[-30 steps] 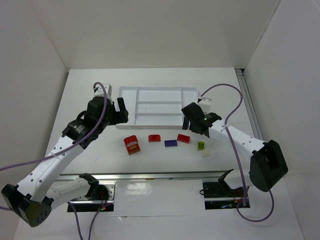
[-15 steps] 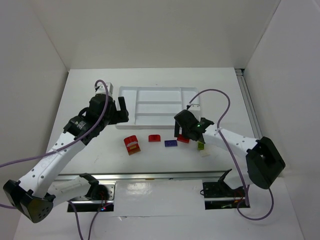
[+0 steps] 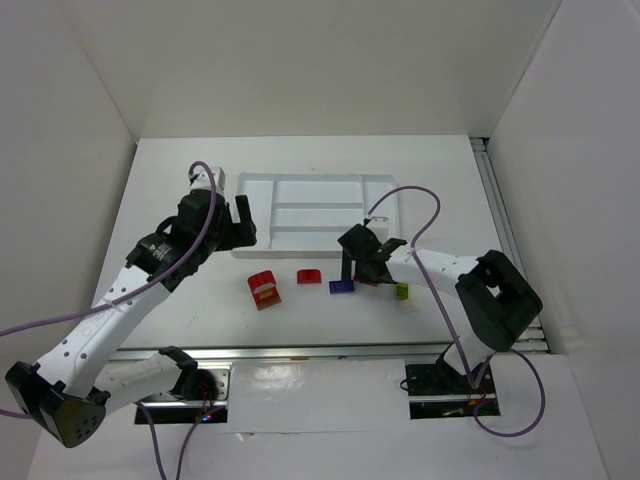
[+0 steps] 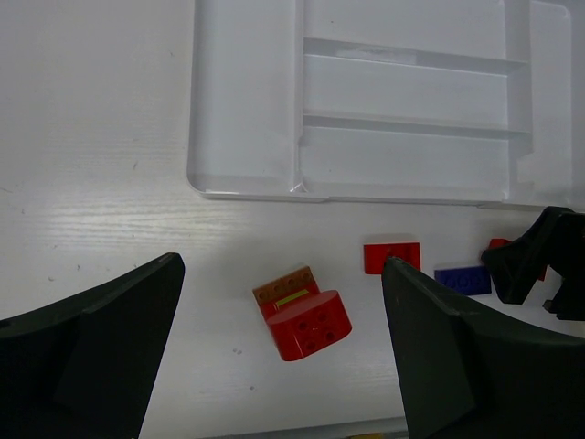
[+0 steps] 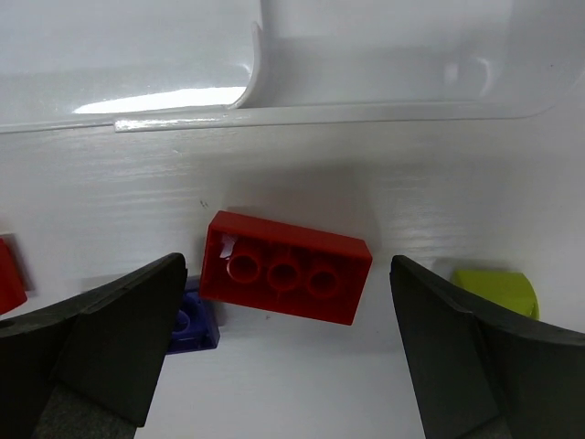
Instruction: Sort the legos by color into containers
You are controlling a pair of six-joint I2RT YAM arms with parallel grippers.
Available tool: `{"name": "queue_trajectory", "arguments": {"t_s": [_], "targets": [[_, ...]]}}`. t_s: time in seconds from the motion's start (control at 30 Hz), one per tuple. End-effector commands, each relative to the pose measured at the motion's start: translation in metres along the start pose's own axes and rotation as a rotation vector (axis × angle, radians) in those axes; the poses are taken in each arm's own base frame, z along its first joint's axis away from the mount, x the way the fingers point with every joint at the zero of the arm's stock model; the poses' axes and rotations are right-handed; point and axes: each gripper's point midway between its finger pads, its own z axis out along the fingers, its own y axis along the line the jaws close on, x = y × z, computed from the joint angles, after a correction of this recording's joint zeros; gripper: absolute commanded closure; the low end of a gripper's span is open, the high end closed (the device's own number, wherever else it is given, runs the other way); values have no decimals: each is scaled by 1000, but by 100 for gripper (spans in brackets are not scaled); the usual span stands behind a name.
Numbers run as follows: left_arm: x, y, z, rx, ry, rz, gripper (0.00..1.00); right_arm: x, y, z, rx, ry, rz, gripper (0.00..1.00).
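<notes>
My right gripper's fingers are level with the red brick's two short ends in the right wrist view, so my right gripper closes on it next.
The white tray (image 3: 300, 178) lies at the back of the table, and its compartments look empty. In front of it is a row of legos: a rounded red brick (image 3: 262, 282) on an orange-brown one, a red brick (image 3: 308, 275), a blue brick (image 3: 341, 286), a lime green brick (image 3: 401, 291) and a cream brick (image 3: 410, 306). My right gripper (image 3: 362, 270) is open and low over another red brick (image 5: 285, 267), with one jaw on each side of it and not touching. My left gripper (image 3: 243, 225) is open and empty, up above the rounded red brick (image 4: 311, 325).
The tray's near rim (image 5: 366, 114) lies just beyond the red brick. The blue brick (image 5: 192, 320) sits by my right gripper's left jaw, and the green brick (image 5: 496, 291) by its right jaw. White walls stand left, right and behind.
My right gripper has moved from the tray's right end leftward and down, over the red brick in the row. My left arm has barely shifted.
</notes>
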Motion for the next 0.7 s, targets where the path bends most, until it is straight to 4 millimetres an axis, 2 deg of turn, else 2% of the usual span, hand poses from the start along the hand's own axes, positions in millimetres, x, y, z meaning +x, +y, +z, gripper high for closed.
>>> {"name": "queue_trajectory", "arguments": {"t_s": [0.0, 0.13, 0.23, 0.27, 0.3, 0.37, 0.4, 0.43, 0.5, 0.57, 0.67], "targets": [[-5, 1, -6, 4, -28, -11, 0, -6, 10, 4, -14, -32, 44, 1], [-3, 1, -3, 0, -20, -8, 0, -6, 16, 9, -30, -31, 57, 1], [-3, 1, -3, 0, -20, -8, 0, -2, 16, 11, -30, -17, 53, 10], [-4, 3, -3, -10, -25, -9, 0, -3, 20, 8, -41, -23, 58, 17], [-4, 3, -3, -10, -25, -9, 0, -5, 18, 8, -28, -35, 69, 20], [-8, 1, -5, -5, -34, -12, 0, -15, 18, -4, -37, -78, 86, 28], [-8, 1, -5, -5, -34, -12, 0, -14, 14, -9, -19, -82, 73, 31], [-8, 1, -5, -5, -34, -12, 0, -26, 17, -17, -31, -108, 87, 35], [-8, 1, -5, -5, -34, -12, 0, -38, 20, -39, -54, -152, 81, 36], [-6, 1, -2, -9, -27, -9, 0, -59, 22, -57, -79, -208, 101, 36], [0, 5, 2, -32, -6, -10, 0, -87, 17, -69, -62, -270, 88, 36]]}}
